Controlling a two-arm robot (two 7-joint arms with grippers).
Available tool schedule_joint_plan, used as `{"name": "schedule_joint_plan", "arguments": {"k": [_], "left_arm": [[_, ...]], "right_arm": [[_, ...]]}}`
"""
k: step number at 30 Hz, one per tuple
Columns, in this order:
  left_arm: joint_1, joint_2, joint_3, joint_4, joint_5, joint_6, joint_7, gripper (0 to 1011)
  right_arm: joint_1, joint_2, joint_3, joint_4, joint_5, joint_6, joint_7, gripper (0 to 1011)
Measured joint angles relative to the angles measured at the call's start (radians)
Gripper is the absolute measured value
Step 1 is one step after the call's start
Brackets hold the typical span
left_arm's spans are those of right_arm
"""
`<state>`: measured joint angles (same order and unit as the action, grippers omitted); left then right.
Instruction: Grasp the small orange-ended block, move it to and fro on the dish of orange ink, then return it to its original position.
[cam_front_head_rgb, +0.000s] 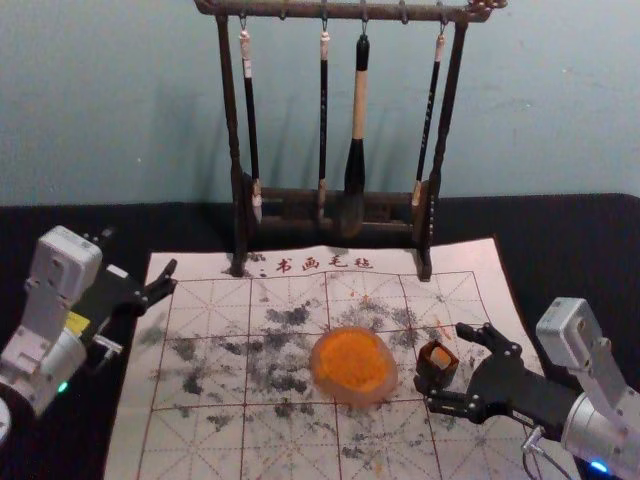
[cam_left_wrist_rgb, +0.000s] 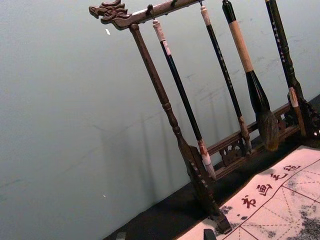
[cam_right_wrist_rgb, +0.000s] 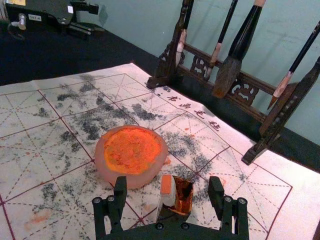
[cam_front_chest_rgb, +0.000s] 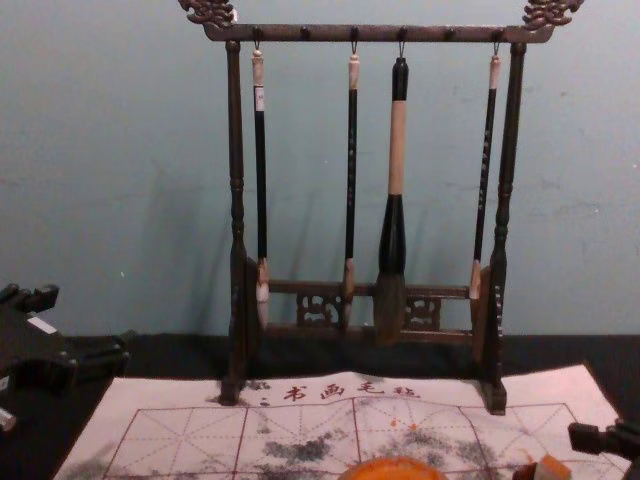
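Note:
I should next use my right gripper to grab the small white block by its exposed upper end, since the dark holder surrounds the block's lower part.
The small white block (cam_right_wrist_rgb: 167, 191) with an orange end leans in a dark open-topped holder (cam_right_wrist_rgb: 184, 194). In the head view the block's orange end (cam_front_head_rgb: 440, 356) shows at the holder's mouth. My right gripper (cam_front_head_rgb: 443, 363) is open around the holder, one finger on either side; in its wrist view the gripper (cam_right_wrist_rgb: 168, 184) has the block and holder between its spread fingers, gaps on both sides. The dish of orange ink (cam_front_head_rgb: 354, 366) sits just left of the holder on the mat. My left gripper (cam_front_head_rgb: 140, 256) is parked open at the left; its wrist view shows the gripper (cam_left_wrist_rgb: 165, 235) low down.
A dark wooden rack (cam_front_head_rgb: 238, 200) with several hanging brushes stands at the mat's back edge, before the wall. The ink-stained white mat (cam_front_head_rgb: 195, 440) lies flat on a black table cover (cam_front_head_rgb: 590, 235).

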<state>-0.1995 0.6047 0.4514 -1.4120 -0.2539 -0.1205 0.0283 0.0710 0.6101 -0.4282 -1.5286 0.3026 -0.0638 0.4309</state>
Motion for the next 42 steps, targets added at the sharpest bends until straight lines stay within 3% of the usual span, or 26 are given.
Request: {"name": "schedule_joint_plan", "arguments": {"k": [11, 26, 35, 42], "left_arm": [[0.0, 0.0, 0.0, 0.0, 0.0, 0.0, 0.0, 1001], [0.0, 0.0, 0.0, 0.0, 0.0, 0.0, 0.0, 1001], [0.0, 0.0, 0.0, 0.0, 0.0, 0.0, 0.0, 1001], [0.0, 0.0, 0.0, 0.0, 0.0, 0.0, 0.0, 1001]], "right_arm": [[0.001, -0.029, 0.022, 0.02, -0.017, 0.016, 0.004, 1002], [0.001, -0.025, 0.019, 0.019, -0.017, 0.014, 0.003, 1002], [0.001, -0.025, 0.018, 0.018, -0.016, 0.014, 0.003, 827], [0.001, -0.024, 0.017, 0.017, -0.016, 0.013, 0.003, 600]]}}
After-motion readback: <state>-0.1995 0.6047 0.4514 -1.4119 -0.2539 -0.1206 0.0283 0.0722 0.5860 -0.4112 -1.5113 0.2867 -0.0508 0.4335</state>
